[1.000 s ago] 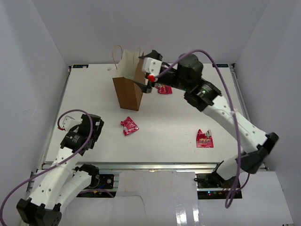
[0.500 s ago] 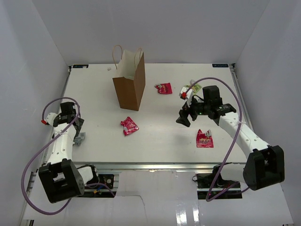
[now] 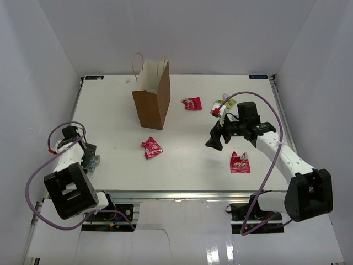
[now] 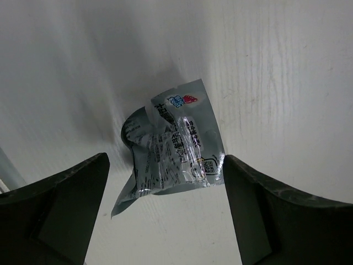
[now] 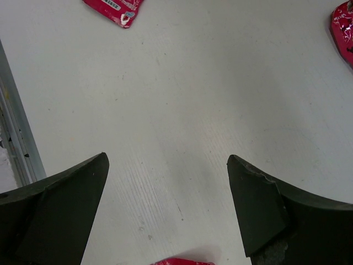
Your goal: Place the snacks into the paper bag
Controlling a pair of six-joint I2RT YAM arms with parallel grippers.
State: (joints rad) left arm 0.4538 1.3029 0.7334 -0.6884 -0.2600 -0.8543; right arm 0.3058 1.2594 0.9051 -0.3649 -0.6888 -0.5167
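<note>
The silver-grey packet's logo corner (image 4: 185,101) should stay free to enter the paper bag, so the left gripper needs to grab the packet by its crumpled middle (image 4: 167,144) next.
The paper bag (image 3: 151,105) stands upright and open at the back left of centre. Three red-pink snacks lie on the table: one right of the bag (image 3: 192,103), one in front of it (image 3: 151,147), one at the right front (image 3: 240,162). A small yellow-green packet (image 3: 221,103) lies at the back right. My left gripper (image 3: 88,155) is open at the far left edge, and a silver-grey packet (image 4: 171,149) lies on the table between its fingers (image 4: 60,212). My right gripper (image 3: 213,141) is open and empty over bare table. The other snacks are out of view.
White walls close in the table on the left, back and right. In the right wrist view, red packets show at the top left (image 5: 113,8), the right edge (image 5: 345,33) and the bottom edge (image 5: 185,261), and a metal rail (image 5: 19,138) runs along the left.
My right arm has drawn back from the bag's mouth to the right middle of the table. My left arm has swung out to the far left, over the silver-grey packet.
</note>
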